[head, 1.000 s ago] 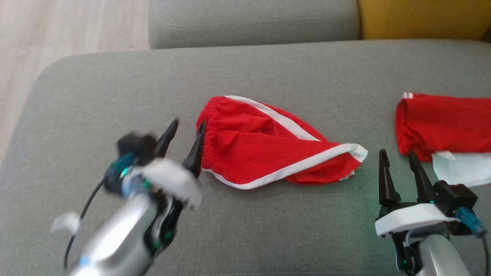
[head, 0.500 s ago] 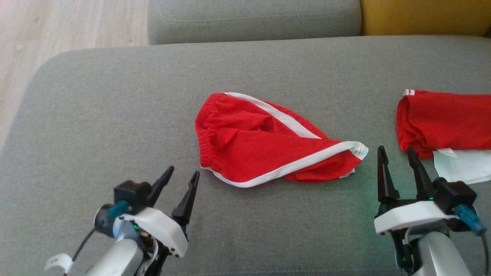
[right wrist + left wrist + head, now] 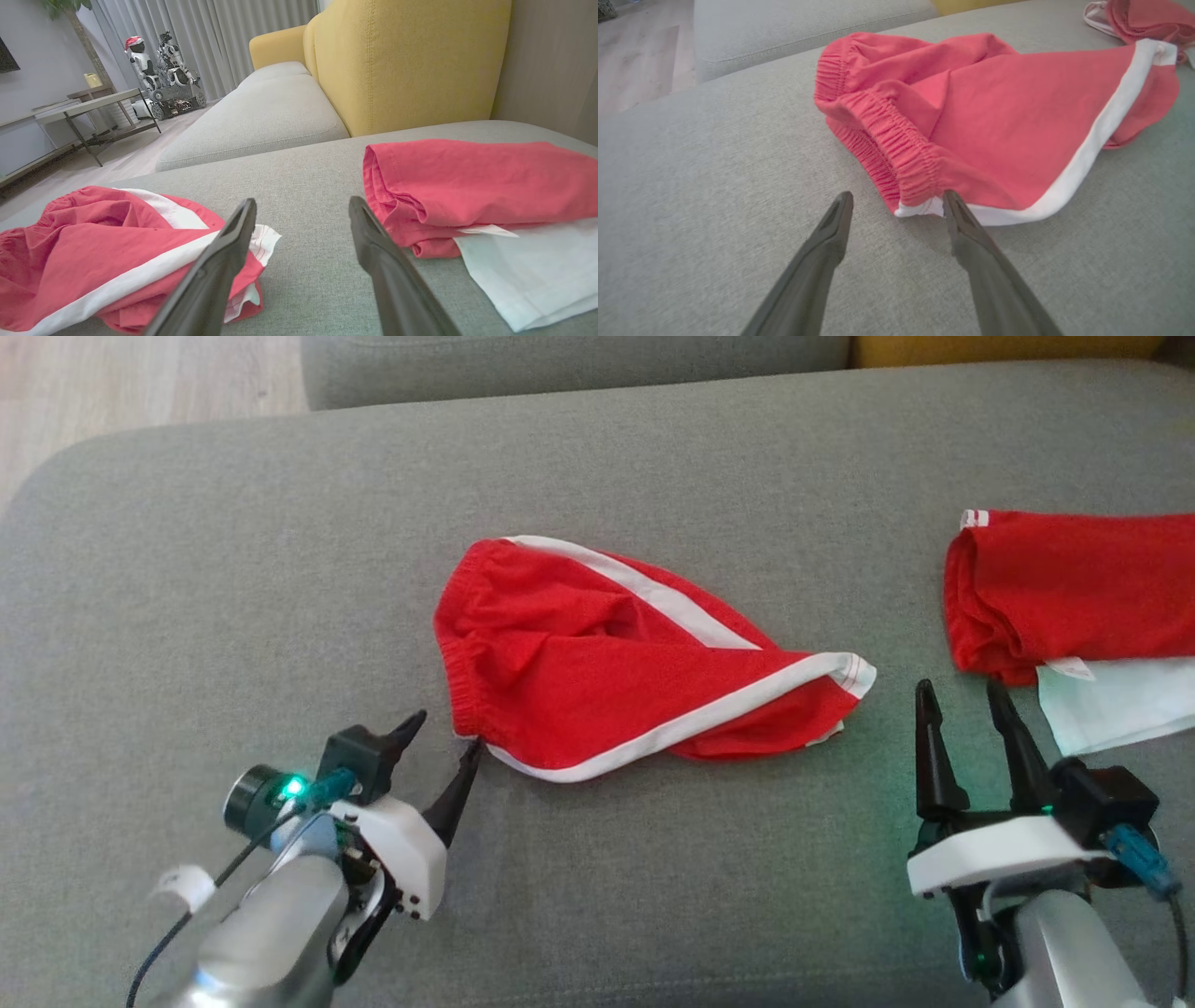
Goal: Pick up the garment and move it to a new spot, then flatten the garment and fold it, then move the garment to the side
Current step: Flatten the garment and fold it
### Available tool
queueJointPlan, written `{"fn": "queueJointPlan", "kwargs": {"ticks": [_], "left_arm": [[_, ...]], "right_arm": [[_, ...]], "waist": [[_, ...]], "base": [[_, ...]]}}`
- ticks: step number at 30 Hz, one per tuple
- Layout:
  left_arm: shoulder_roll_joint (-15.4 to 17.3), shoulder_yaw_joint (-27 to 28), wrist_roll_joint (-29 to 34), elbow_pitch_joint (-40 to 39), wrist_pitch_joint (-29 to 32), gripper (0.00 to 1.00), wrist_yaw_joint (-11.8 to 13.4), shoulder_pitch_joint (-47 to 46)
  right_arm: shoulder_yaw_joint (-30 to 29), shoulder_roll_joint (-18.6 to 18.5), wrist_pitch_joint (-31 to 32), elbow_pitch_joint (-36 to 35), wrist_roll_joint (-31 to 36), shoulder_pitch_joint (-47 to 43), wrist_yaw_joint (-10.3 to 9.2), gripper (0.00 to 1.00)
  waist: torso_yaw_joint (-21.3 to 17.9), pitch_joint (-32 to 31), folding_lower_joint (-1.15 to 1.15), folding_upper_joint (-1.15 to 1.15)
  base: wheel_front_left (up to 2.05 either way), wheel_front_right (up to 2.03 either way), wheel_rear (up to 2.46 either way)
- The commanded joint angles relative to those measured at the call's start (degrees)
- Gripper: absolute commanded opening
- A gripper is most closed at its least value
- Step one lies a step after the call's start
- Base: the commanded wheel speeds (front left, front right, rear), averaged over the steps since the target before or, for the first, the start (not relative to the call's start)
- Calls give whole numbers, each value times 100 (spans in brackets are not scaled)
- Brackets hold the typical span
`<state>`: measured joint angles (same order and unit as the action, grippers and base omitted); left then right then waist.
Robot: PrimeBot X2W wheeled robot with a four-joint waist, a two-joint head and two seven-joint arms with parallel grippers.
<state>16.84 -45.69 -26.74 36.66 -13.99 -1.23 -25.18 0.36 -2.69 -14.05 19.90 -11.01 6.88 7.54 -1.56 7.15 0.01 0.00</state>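
The shorts (image 3: 627, 683) are lying loose and crumpled on the cushion. My left gripper will grab the waistband corner (image 3: 470, 733) that stands up next, to pick the shorts up.
The garment (image 3: 597, 653) is a pair of red shorts with white trim, lying crumpled in the middle of the grey sofa cushion (image 3: 233, 569). My left gripper (image 3: 446, 733) is open low at the near-left corner of its elastic waistband. In the left wrist view the gripper (image 3: 897, 196) has its right fingertip (image 3: 952, 205) at the white hem corner of the shorts (image 3: 994, 107). My right gripper (image 3: 960, 689) is open and empty, just right of the shorts' leg end. The right wrist view shows that gripper (image 3: 303, 201) beside the shorts (image 3: 93, 247).
A folded red garment (image 3: 1064, 588) lies on a white cloth (image 3: 1120, 705) at the right, close to my right gripper. A second grey cushion (image 3: 560, 364) sits behind, a yellow backrest (image 3: 406, 60) at the far right. Wood floor (image 3: 140, 378) lies beyond the cushion's left edge.
The head camera has shifted, so everything sits higher and further left. My left gripper drew back from the waistband's left side, then came to its near corner. The garment and right gripper stayed put.
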Motion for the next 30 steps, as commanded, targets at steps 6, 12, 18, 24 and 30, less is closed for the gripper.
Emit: {"fn": "queueJointPlan", "kwargs": {"ticks": [6, 12, 18, 24, 30], "left_arm": [[-7, 98, 155, 236, -87, 100, -152, -474], [-93, 103, 200, 469, -97, 100, -231, -589], [-144, 151, 198, 563, -99, 15, -322, -604], [-169, 247, 221, 497, -100, 0, -375, -578], [-110, 332, 294, 311, -100, 0, -375, -509]], "right_arm": [[161, -19, -30, -176, 18, 335, -5, 100], [155, -19, -40, -160, 33, 353, -5, 100], [135, -19, -46, -128, 48, 355, -5, 100], [99, -19, -50, -99, 61, 352, -5, 100], [51, -19, -20, -30, 145, 345, -5, 100]], "waist": [[-81, 87, -1, 0], [-122, 114, -1, 0], [-126, 98, -1, 0], [-84, 70, -1, 0], [-18, 14, -1, 0]], "base": [[0, 0, 0], [0, 0, 0], [0, 0, 0], [0, 0, 0], [0, 0, 0]]}}
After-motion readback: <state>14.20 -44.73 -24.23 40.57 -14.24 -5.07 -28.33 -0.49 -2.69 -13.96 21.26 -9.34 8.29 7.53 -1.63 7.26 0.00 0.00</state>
